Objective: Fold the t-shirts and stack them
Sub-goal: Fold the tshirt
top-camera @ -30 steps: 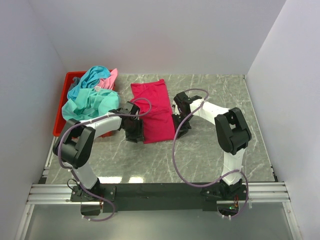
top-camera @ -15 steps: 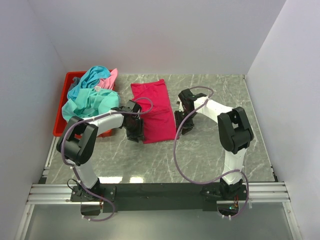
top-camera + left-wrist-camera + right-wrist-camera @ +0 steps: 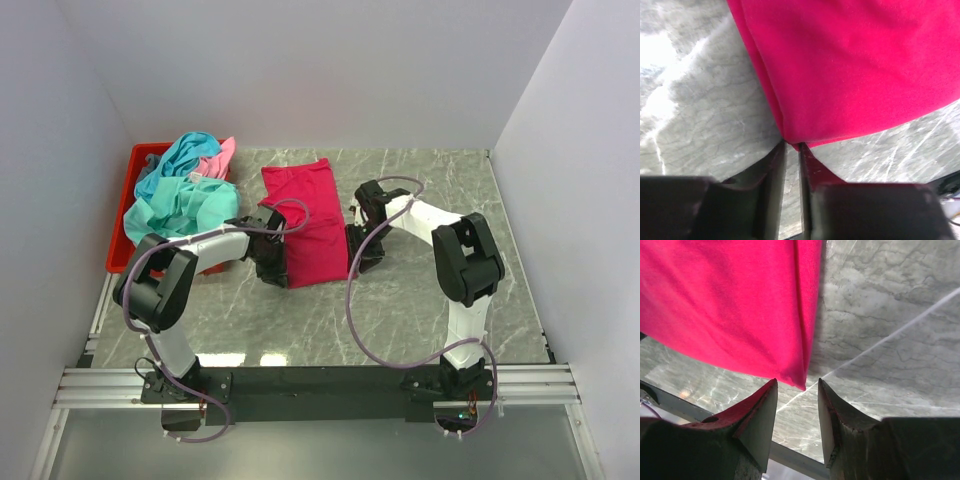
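Note:
My left gripper is at its own corner, so my right gripper next needs to grab the magenta-red t-shirt's free near corner (image 3: pixel 348 277) (image 3: pixel 800 383) opposite it. Then the t-shirt's near end can be folded over evenly.
A magenta-red t-shirt (image 3: pixel 305 215) lies folded into a long strip on the marble table, its near end between the two arms. My left gripper (image 3: pixel 275 268) is at the strip's near left corner. In the left wrist view its jaws (image 3: pixel 792 144) are almost together, pinching the tip of that corner of the shirt (image 3: pixel 850 65). My right gripper (image 3: pixel 358 258) stands at the near right corner. Its jaws (image 3: pixel 797 382) are open, and the shirt's (image 3: pixel 725 305) pointed corner hangs just beyond the tips, untouched.
A red plastic bin (image 3: pixel 118 245) at the far left holds a heap of teal shirts (image 3: pixel 180 205) and a light pink one (image 3: pixel 220 158). White walls close in the table on three sides. A metal rail runs along the near edge.
The left jaws have narrowed onto the shirt's near left corner. The right jaws have stayed open and have not yet gripped the near right corner. Both arms stayed almost in place.

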